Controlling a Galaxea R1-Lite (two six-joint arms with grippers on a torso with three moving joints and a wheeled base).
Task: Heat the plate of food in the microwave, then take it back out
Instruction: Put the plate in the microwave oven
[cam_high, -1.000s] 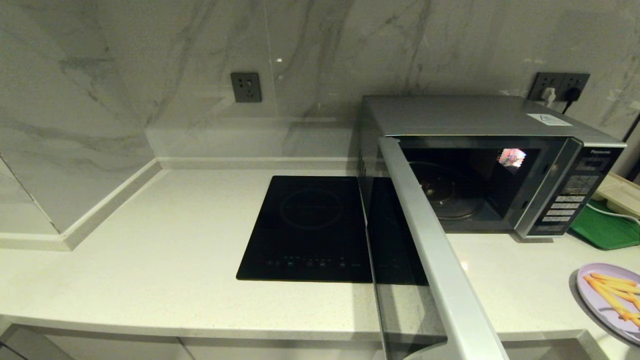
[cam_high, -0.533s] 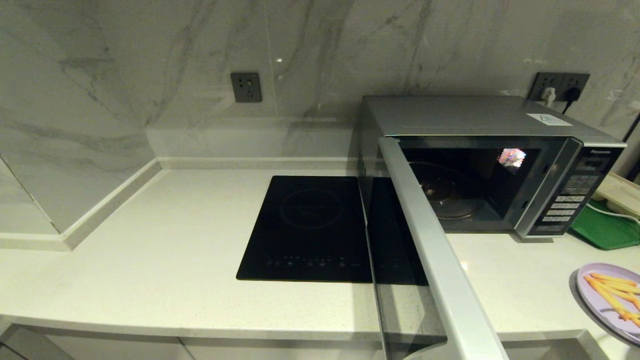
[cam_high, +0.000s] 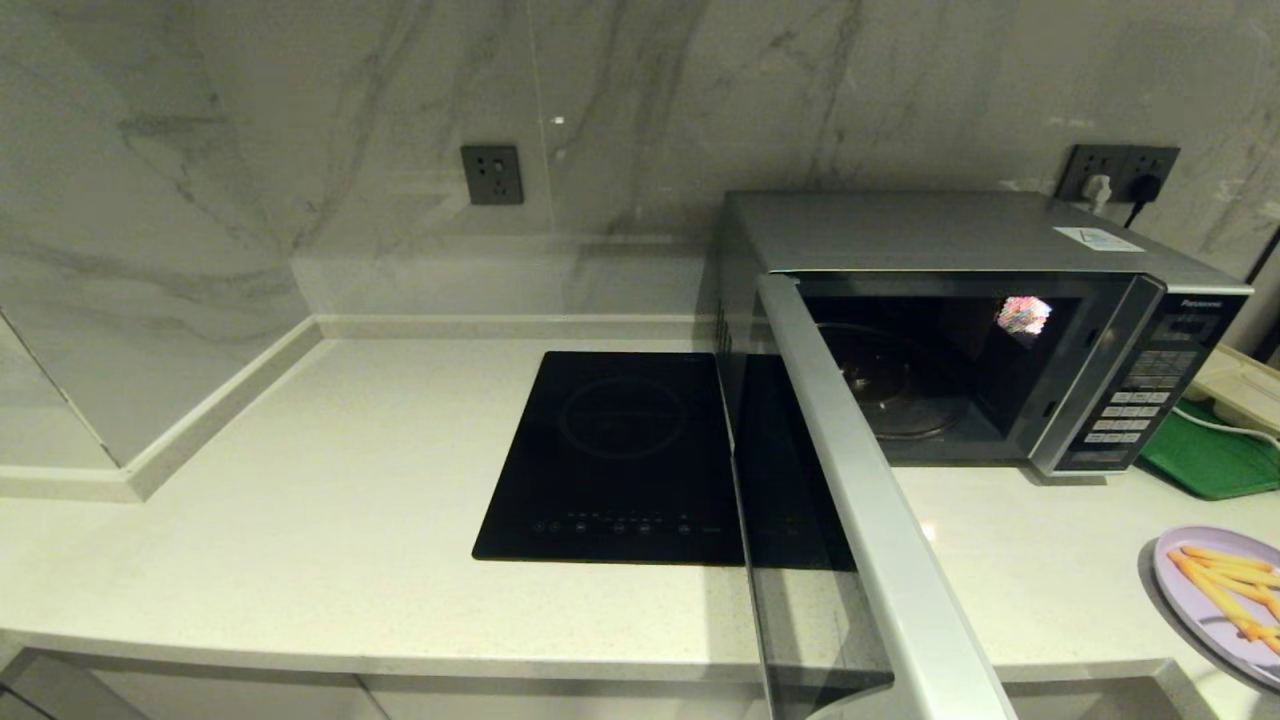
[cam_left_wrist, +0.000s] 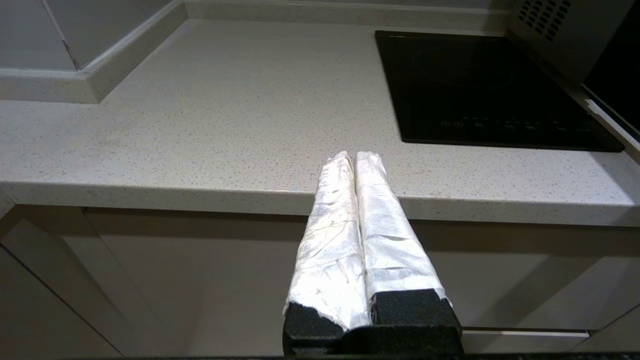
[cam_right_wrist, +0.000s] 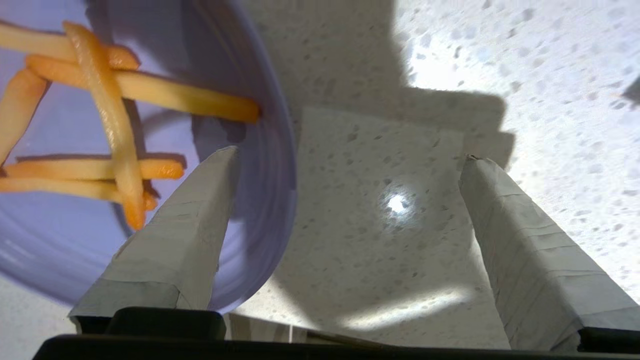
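Observation:
Loose fries spread across the plate of food. My right gripper should next pinch its bare rim (cam_right_wrist: 291, 189) to keep it level.
The silver-grey microwave (cam_high: 930, 235) stands at the back right of the counter, its door (cam_high: 860, 510) swung wide open toward me and the glass turntable (cam_high: 890, 385) bare inside. The lilac plate of food (cam_high: 1215, 600) with orange fries lies at the counter's front right corner. My right gripper (cam_right_wrist: 350, 157) is out of the head view; it hangs open just above the plate's rim (cam_right_wrist: 272, 200), one finger over the plate (cam_right_wrist: 65, 240), the other over bare counter. My left gripper (cam_left_wrist: 355, 157) is shut and empty, parked before the counter's front edge.
A flat black induction hob (cam_high: 620, 455) is set into the counter left of the microwave. A green tray (cam_high: 1215, 460) with a white appliance and cable sits right of it. The open door juts past the counter's front edge. Marble walls bound the back and left.

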